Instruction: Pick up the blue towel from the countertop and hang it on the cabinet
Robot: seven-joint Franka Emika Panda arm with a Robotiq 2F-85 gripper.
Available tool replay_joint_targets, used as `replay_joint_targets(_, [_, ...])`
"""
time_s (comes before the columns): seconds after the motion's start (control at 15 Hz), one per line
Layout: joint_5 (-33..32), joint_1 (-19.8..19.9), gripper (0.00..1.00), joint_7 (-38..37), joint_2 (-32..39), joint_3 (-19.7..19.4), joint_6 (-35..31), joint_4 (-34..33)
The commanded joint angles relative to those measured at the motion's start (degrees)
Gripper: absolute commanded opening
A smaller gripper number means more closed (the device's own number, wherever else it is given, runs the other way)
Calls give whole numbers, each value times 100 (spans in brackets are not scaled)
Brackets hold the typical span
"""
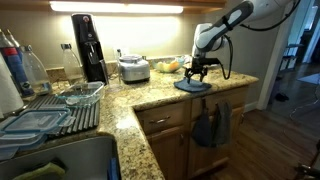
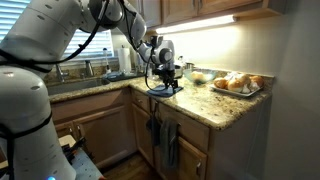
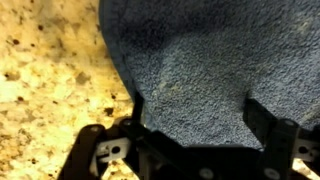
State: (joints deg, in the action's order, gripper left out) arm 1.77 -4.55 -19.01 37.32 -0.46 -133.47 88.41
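My gripper grabs a fold of the blue towel (image 1: 192, 86) near its edge next, from above, so the rest dangles free to hang on the cabinet.
The blue towel (image 1: 192, 86) lies mostly flat on the granite countertop (image 1: 150, 92) near its end; it also shows in an exterior view (image 2: 165, 88). My gripper (image 1: 198, 73) hangs right above it, fingers open and down on the cloth, also seen in an exterior view (image 2: 165, 80). In the wrist view the towel (image 3: 210, 60) fills most of the frame, and the open gripper (image 3: 192, 108) has a finger on each side of a patch of cloth. The cabinet (image 1: 205, 135) below the counter carries a dark towel (image 1: 212, 124) hanging on its front.
A silver appliance (image 1: 134, 69), a black soda maker (image 1: 88, 47) and a fruit bowl (image 1: 168, 67) stand behind the towel. A dish rack with containers (image 1: 55, 110) sits by the sink. A tray of bread (image 2: 236, 84) is on the counter's end.
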Motion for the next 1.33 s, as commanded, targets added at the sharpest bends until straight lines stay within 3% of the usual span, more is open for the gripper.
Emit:
replay_joint_targets(0.0, [-48,-62,100,132,99,-65,260,-161])
replay_joint_targets(0.07, [-32,-57,100,141,105,-60,299,-173])
replay_joint_targets(0.13, [-12,-50,92,136,99,-55,325,-167])
replay_joint_targets(0.2, [5,-50,74,97,85,-60,334,-152])
replay_joint_targets(0.87, [209,-4,9,75,-383,-4,62,355])
replay_joint_targets(1.0, [213,-15,5,41,-625,-15,-76,640])
replay_joint_targets(1.27, [505,52,9,57,-1332,95,-448,1526])
